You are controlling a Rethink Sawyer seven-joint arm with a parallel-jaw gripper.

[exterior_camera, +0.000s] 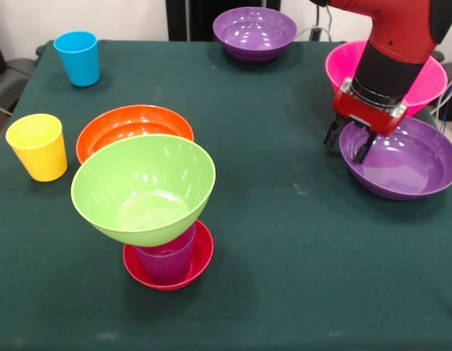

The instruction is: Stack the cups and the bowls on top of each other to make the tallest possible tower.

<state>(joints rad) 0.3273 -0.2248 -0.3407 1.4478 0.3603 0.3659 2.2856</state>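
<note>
My gripper will grab the purple bowl by the edge of its rim (344, 147) next. The wide round body (398, 162) is wider than the opening of the fingers.
A tower stands at the front left: a small red bowl (193, 267) holds a purple cup (167, 259), and a lime green bowl (144, 189) sits tilted on the cup. My gripper (348, 144) is at the right, open, straddling the left rim of a purple bowl (409, 164), one finger outside and one inside. The big pink bowl (341, 66) lies behind it, partly hidden by the arm. A wide orange bowl (134, 123) sits behind the tower. A yellow cup (37, 146) and a blue cup (77, 58) stand at the left. A second purple bowl (254, 33) is at the far edge. The small orange bowl is out of view.
The dark green tablecloth (277, 219) covers the table. Black chair parts show past the table's left edge, and cables past its right edge.
</note>
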